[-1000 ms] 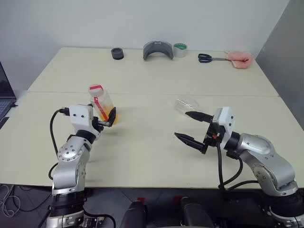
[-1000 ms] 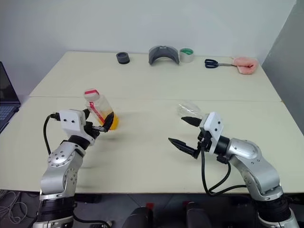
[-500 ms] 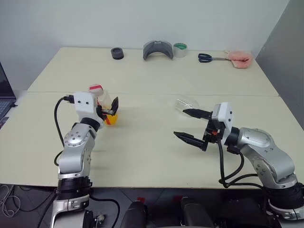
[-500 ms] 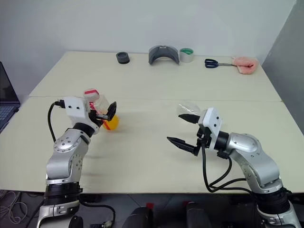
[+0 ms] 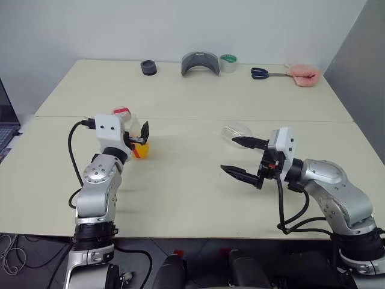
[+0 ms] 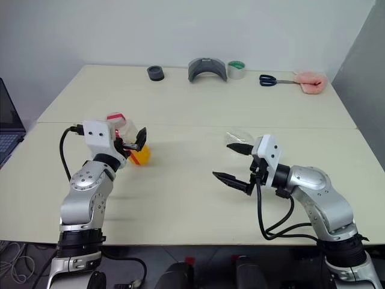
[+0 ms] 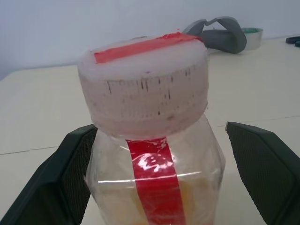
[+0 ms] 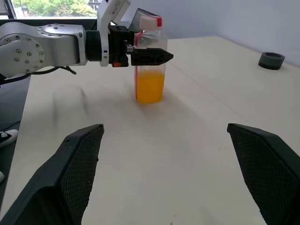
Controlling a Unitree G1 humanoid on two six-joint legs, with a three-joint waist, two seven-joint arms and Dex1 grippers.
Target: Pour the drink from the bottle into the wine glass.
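My left gripper should close on the bottle now: its fingers are beside the bottle's clear shoulder [image 7: 157, 159], below the cap, in the left wrist view.
The bottle [image 8: 150, 65] stands upright on the table's left side, with a red-and-white cap [image 7: 143, 79] and a red strip down its side. The orange drink [image 8: 150, 87] fills its lower part. My left gripper [image 5: 138, 136] is open, a finger [image 7: 70, 178] on each side of the bottle with gaps showing. The wine glass [image 5: 236, 130] shows as a clear bowl right of centre, its stem hidden. My right gripper [image 5: 228, 155] stands open just in front of the glass, its upper finger overlapping the bowl, with nothing between the fingers.
Along the far edge lie a black ring [image 5: 148, 67], a grey curved piece [image 5: 200, 63], a green tape roll [image 5: 228, 62], scissors [image 5: 264, 73] and a pink cloth [image 5: 302, 74]. A laptop [image 5: 5, 123] pokes in at the left. Bare tabletop [image 5: 186, 174] lies between my arms.
My left arm has pushed forward and risen a little, so its fingers now sit further around the bottle. The right gripper has shifted only slightly.
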